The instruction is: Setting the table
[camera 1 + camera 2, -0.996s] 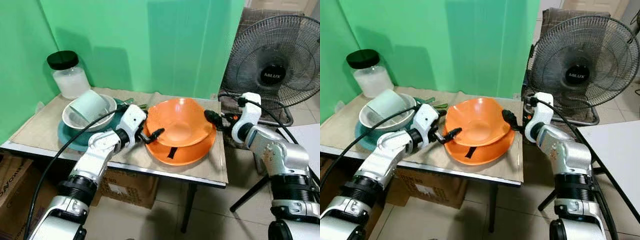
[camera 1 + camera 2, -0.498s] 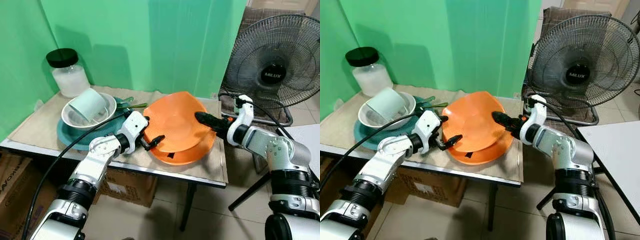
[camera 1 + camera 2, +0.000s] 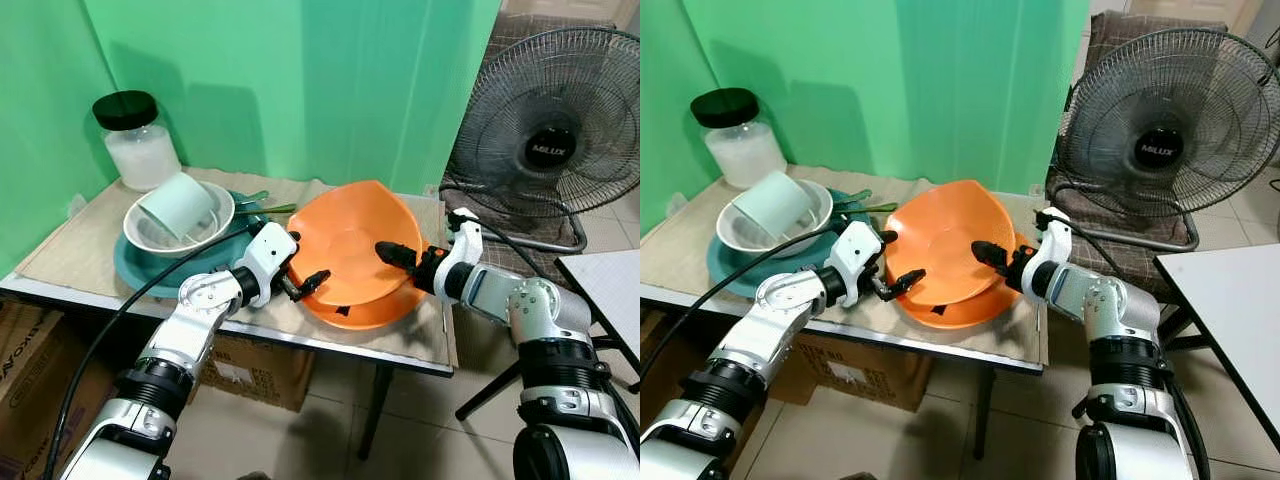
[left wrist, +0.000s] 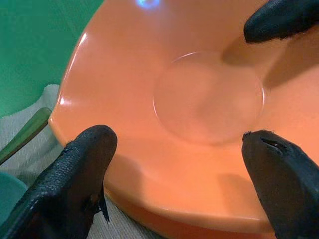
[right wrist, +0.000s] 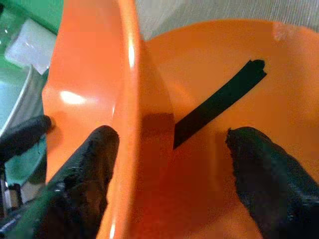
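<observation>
I will grip the orange bowl (image 3: 345, 235) by its rim (image 3: 408, 233) with my right gripper next, to set the bowl on the tabletop.
An orange bowl (image 3: 345, 235) stands tipped up on its left edge over an orange plate (image 3: 385, 308) that has a black tape strip (image 3: 343, 311). My right gripper (image 3: 395, 258) is open and straddles the bowl's right rim (image 5: 130, 89). One finger (image 5: 84, 184) is inside the bowl, and the other (image 5: 269, 184) is between the bowl and the plate. My left gripper (image 3: 302, 262) is open at the bowl's left rim, with both fingertips (image 4: 82, 164) over the bowl's inside (image 4: 164, 204).
At the left, a teal plate (image 3: 135, 268) carries a white bowl (image 3: 150, 238) with a mint cup (image 3: 180, 205) lying in it, and green utensils (image 3: 265, 208) lie beside it. A lidded jar (image 3: 138, 140) stands at the back left. A fan (image 3: 550, 140) stands at the right, cardboard boxes (image 3: 250, 365) under the table.
The orange bowl has been tipped up from lying flat to leaning left. My right gripper has moved left onto its rim. The left gripper has barely moved.
</observation>
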`<state>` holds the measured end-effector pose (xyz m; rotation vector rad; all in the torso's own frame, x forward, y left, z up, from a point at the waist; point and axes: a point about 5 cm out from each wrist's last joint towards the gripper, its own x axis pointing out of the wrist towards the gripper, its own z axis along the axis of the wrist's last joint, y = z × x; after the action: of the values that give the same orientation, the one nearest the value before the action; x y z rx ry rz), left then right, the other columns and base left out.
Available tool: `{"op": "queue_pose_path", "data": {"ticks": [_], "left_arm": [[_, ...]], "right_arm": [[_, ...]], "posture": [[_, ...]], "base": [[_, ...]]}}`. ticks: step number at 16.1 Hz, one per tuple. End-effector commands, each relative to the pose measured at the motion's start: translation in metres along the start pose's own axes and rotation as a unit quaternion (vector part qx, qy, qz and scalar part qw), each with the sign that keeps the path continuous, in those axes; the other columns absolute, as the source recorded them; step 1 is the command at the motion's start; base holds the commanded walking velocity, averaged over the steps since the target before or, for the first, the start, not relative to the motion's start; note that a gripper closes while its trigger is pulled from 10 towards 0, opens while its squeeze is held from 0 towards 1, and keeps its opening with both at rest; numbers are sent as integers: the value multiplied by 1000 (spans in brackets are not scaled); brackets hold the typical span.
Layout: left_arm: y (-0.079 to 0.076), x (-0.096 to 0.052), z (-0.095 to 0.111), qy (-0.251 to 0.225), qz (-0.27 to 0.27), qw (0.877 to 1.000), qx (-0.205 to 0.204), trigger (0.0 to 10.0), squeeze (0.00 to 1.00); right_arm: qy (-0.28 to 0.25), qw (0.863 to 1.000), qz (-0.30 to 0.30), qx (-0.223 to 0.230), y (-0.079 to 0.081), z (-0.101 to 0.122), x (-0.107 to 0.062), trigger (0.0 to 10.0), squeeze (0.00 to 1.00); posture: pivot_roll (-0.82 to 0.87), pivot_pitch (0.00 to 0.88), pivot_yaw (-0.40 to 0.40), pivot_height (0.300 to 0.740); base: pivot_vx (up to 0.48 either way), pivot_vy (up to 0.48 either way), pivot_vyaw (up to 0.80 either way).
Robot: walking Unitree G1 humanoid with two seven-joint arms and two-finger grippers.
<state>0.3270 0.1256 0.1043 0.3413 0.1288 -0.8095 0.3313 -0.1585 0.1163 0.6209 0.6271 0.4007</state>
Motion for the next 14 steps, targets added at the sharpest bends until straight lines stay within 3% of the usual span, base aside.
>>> {"op": "queue_pose_path", "data": {"ticks": [1, 14], "left_arm": [[-1, 1, -1, 7, -3, 1000, 6, 10000, 0], [2, 1, -2, 13, -2, 1000, 13, 10000, 0]], "right_arm": [[-13, 1000, 17, 14, 7, 9, 1, 0, 0], [-23, 999, 27, 23, 10, 9, 3, 0, 0]], "posture": [[-73, 0, 7, 740], [-71, 0, 10, 740]], "base": [[0, 0, 0], [0, 0, 0]]}}
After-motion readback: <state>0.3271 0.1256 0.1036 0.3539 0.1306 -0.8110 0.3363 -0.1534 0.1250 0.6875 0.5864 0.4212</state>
